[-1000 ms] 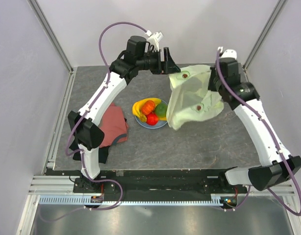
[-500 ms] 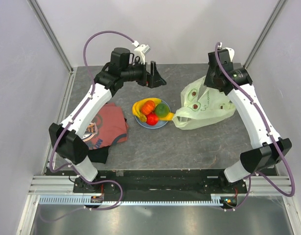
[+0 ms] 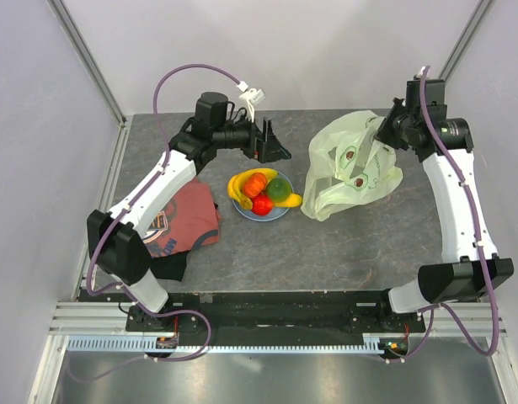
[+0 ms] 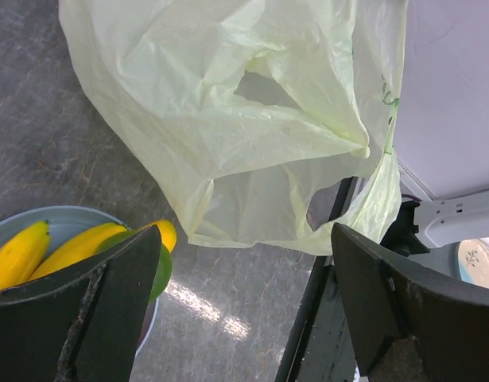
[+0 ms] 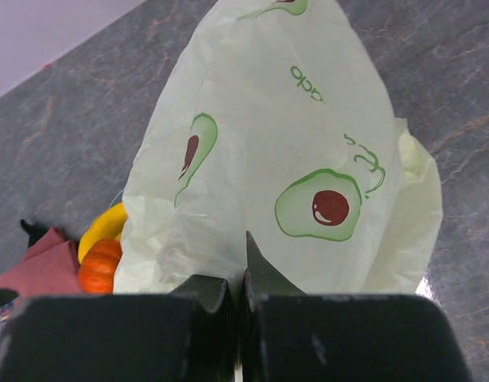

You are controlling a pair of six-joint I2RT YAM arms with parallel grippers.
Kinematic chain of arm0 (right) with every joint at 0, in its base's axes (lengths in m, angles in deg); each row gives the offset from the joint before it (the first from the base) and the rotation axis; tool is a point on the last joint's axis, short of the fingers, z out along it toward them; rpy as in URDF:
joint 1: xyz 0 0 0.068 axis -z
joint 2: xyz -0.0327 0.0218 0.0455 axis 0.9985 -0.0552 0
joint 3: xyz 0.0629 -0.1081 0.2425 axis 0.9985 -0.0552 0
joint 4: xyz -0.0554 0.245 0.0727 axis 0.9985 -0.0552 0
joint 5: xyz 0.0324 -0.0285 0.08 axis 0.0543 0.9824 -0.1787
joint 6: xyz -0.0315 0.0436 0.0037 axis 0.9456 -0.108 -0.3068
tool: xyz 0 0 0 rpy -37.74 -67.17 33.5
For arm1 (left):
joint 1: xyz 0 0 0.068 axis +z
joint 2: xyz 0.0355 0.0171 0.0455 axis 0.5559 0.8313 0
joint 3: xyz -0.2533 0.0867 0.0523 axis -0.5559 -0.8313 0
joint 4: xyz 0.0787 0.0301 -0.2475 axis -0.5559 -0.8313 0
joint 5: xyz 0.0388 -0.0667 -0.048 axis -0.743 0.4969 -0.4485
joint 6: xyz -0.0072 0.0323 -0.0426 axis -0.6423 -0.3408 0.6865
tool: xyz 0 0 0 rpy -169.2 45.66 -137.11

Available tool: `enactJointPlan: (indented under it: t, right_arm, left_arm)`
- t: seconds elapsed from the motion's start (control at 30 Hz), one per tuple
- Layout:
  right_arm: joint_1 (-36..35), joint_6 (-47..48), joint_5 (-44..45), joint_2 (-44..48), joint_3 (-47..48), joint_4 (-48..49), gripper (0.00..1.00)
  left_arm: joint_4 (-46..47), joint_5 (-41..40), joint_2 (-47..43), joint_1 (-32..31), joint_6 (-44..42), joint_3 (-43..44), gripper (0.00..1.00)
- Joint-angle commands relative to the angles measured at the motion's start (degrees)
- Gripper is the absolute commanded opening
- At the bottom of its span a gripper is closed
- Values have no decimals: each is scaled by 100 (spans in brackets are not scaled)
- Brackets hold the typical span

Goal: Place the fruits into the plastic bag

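The left gripper takes hold of the bag (image 3: 349, 165) by its rim facing the plate next, so the bag's opening stays free for the fruits.
The fruits (image 3: 262, 191) lie in a pile on a blue plate (image 3: 249, 212): yellow bananas, an orange-red one, a red one, a green one. The pale yellow-green plastic bag (image 3: 349, 165) with avocado prints hangs crumpled to the plate's right, its lower part on the table. My right gripper (image 3: 385, 135) is shut on the bag's upper edge (image 5: 228, 255) and holds it up. My left gripper (image 3: 274, 148) is open and empty, above the plate's far side, facing the bag (image 4: 252, 119). Bananas (image 4: 37, 251) show at the left wrist view's lower left.
A red printed T-shirt (image 3: 185, 220) lies crumpled left of the plate. The grey table (image 3: 326, 244) is enclosed by pale walls on three sides, with a metal rail along its near edge.
My right gripper has swung right and back with the bag, which has moved off the plate. My left gripper moved left and down towards the plate.
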Motion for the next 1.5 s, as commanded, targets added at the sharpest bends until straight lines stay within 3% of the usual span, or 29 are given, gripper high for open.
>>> enactJointPlan:
  t: [0.0,0.2,0.4,0.7,0.93,1.17,1.27,1.3,1.33,1.4,1.43,1.47]
  right_arm:
    - [34,-105,-531,259,72,142,0]
    - [34,-711,-1329,496,-937,922,0]
    - [25,-817,-1445,690,-1405,1197,0]
    - [8,-782,-1612,910,-1748,1338,0]
    - [-10,-756,-1744,980,-1889,1522,0]
    - [-335,-186,-1841,708,-1644,1760,0]
    - [-449,26,-1736,550,-1556,1742,0]
    - [-467,157,-1683,515,-1555,1751,1]
    - [-467,202,-1508,427,-1547,1742,2]
    - [-467,272,-1305,313,-1354,1576,11]
    - [-467,290,-1226,234,-1240,1497,28]
    - [-467,299,-1112,233,-1056,1400,37]
  left_arm:
    - [536,208,-252,-261,102,289,94]
    - [554,59,-41,-1008,6,607,94]
    - [484,-380,108,-1492,-346,590,93]
    - [18,-1997,153,-1677,-856,528,92]
    - [246,-883,538,-1677,-435,590,91]
    - [-34,-399,995,-1677,-171,800,71]
    - [-52,-197,1101,-1659,40,949,44]
    - [-35,-162,1163,-1659,136,1002,26]
    - [-35,-126,1181,-1651,181,1055,17]
    - [27,-117,1242,-1607,373,1204,2]
    - [79,-109,1251,-1572,479,1257,2]
    - [201,-82,1251,-1528,602,1327,2]
